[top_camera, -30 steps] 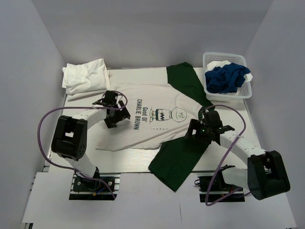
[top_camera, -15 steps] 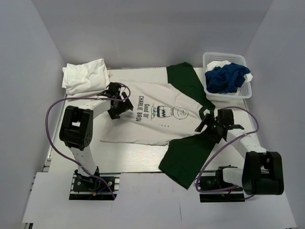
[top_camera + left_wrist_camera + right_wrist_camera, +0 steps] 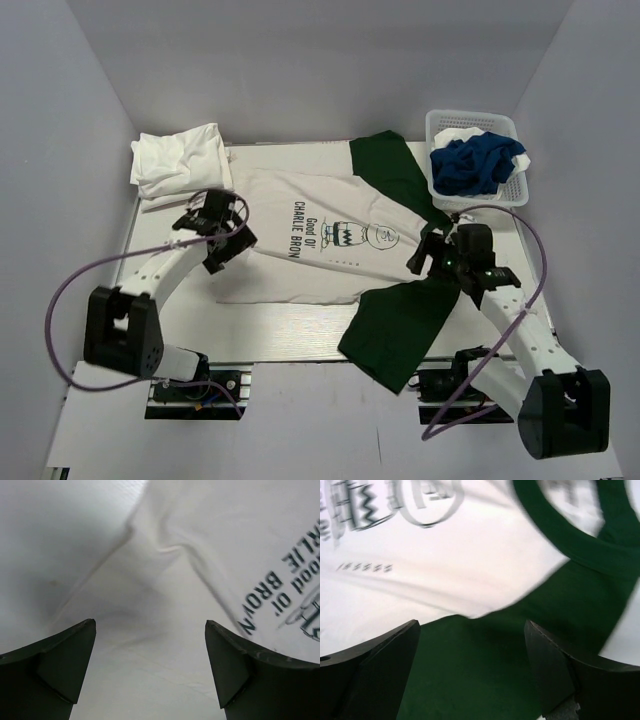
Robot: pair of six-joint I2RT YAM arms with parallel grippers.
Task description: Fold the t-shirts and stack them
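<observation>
The left gripper grabs the white t-shirt by the near corner of its hem next, to fold the t-shirt's near side inward.
A white t-shirt with a black cartoon figure and lettering (image 3: 310, 245) and dark green sleeves lies spread flat mid-table. One green sleeve (image 3: 395, 325) hangs over the near edge, the other (image 3: 390, 170) lies toward the back. My left gripper (image 3: 222, 232) is open above the shirt's left part (image 3: 150, 630), holding nothing. My right gripper (image 3: 440, 258) is open above the green sleeve by the collar (image 3: 480, 670), holding nothing. Folded plain white t-shirts (image 3: 178, 162) sit at the back left. A royal blue t-shirt (image 3: 475, 165) lies in the basket.
A white mesh basket (image 3: 520, 195) stands at the back right with blue and white cloth in it. Grey walls close in the left, back and right sides. Purple cables loop from both arms near the front edge.
Both arms have risen and now hover open. The printed shirt has shifted slightly and has a new crease through its lettering; the near green sleeve moved right.
</observation>
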